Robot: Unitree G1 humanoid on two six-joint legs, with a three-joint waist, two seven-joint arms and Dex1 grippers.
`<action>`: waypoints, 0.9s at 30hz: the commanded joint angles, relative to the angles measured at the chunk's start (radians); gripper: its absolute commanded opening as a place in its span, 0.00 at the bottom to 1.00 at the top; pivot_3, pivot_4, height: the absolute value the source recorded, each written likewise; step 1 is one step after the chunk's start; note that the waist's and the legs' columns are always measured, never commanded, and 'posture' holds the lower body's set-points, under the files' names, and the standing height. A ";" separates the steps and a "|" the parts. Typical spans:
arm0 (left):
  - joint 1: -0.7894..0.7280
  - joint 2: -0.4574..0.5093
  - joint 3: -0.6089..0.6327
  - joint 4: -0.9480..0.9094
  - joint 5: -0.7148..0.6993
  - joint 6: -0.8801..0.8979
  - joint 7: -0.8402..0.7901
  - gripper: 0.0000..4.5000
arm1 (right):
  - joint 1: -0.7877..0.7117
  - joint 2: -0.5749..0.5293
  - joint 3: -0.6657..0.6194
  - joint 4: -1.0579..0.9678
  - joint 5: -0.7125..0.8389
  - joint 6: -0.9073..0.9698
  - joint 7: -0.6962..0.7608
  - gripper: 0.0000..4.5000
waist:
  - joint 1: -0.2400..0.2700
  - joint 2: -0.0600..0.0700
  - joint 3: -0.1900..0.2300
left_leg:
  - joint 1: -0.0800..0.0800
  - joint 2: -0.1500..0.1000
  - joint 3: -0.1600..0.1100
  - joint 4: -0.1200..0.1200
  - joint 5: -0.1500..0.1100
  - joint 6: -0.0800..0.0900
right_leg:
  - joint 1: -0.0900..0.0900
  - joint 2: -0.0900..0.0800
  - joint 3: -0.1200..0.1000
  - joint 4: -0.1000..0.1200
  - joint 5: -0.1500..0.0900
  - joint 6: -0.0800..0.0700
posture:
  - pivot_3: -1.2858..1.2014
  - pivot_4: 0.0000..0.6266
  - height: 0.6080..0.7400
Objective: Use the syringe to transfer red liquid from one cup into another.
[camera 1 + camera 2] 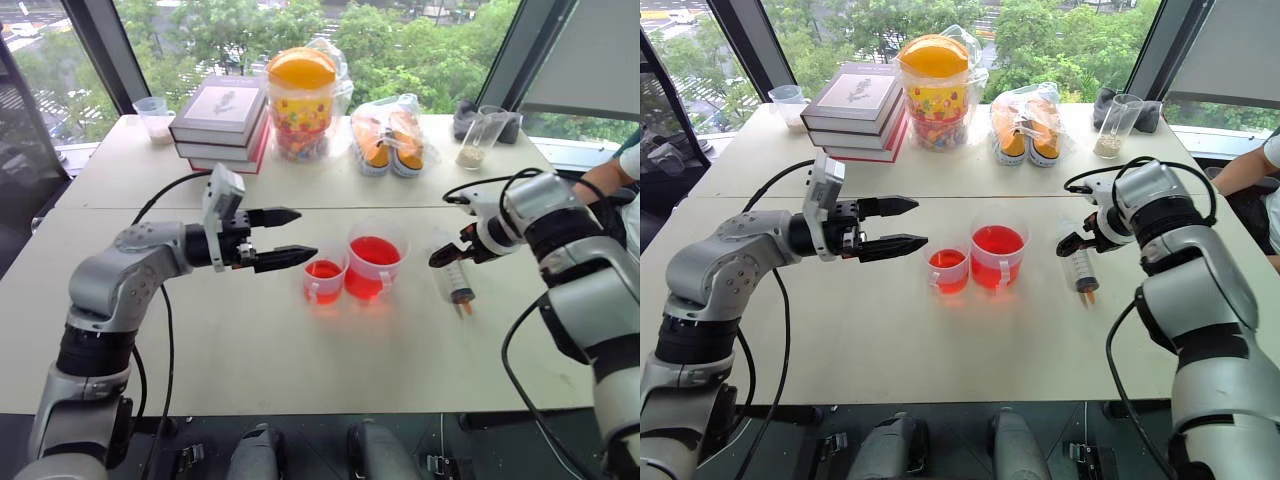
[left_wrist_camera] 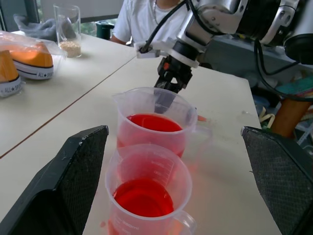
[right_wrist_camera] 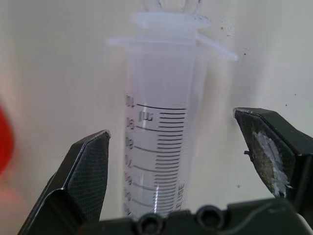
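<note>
My right gripper should now close on the syringe's body, since my fingers are beside the syringe's body [image 1: 457, 277] [image 3: 159, 142] above the table.
The syringe [image 1: 455, 281] lies flat on the white table [image 1: 250, 350], right of the cups, with its orange tip toward the front edge. My right gripper [image 3: 171, 125] points steeply down over its barrel [image 3: 161, 137], open, with a finger on each side and not closed on it. The larger cup [image 1: 374, 262], which has a handle, holds red liquid [image 2: 152, 122]. The smaller cup [image 1: 323, 281] touches its left side and also holds red liquid. My left gripper [image 1: 306, 235] hovers level just left of the small cup, open and empty.
Along the far side of the table stand a stack of books [image 1: 222, 122], a candy jar with an orange lid [image 1: 300, 100], bagged shoes [image 1: 390, 138], a glass with grains [image 1: 478, 138] and a small cup [image 1: 155, 118]. A person's arm [image 1: 610, 170] is at the right edge.
</note>
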 commanded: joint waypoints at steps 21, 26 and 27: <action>-0.037 0.060 0.026 0.019 -0.032 -0.026 -0.046 1.00 | 0.105 -0.016 -0.569 -0.676 -0.013 -0.083 -0.149 0.31 | 0.005 0.001 0.000 | 0.002 0.000 -0.001 -0.001 0.000 -0.001 | 0.001 0.000 -0.001 0.001 0.000 0.000 | 0.52 0.24 1.00; -0.122 0.038 -0.022 0.106 0.007 -0.050 -0.088 1.00 | 0.252 0.144 -0.895 -1.100 0.175 -0.156 -0.303 0.31 | 0.007 0.001 0.000 | 0.001 0.000 -0.002 -0.001 0.000 -0.001 | 0.002 0.000 -0.004 0.001 0.000 0.000 | 0.52 0.24 1.00; -0.140 0.038 -0.023 0.122 0.007 -0.049 -0.101 1.00 | 0.264 0.186 -0.944 -1.166 0.230 -0.143 -0.324 0.31 | 0.008 0.001 0.000 | 0.001 0.000 -0.002 -0.001 0.000 -0.001 | 0.002 0.000 -0.003 0.001 0.000 0.000 | 0.52 0.24 1.00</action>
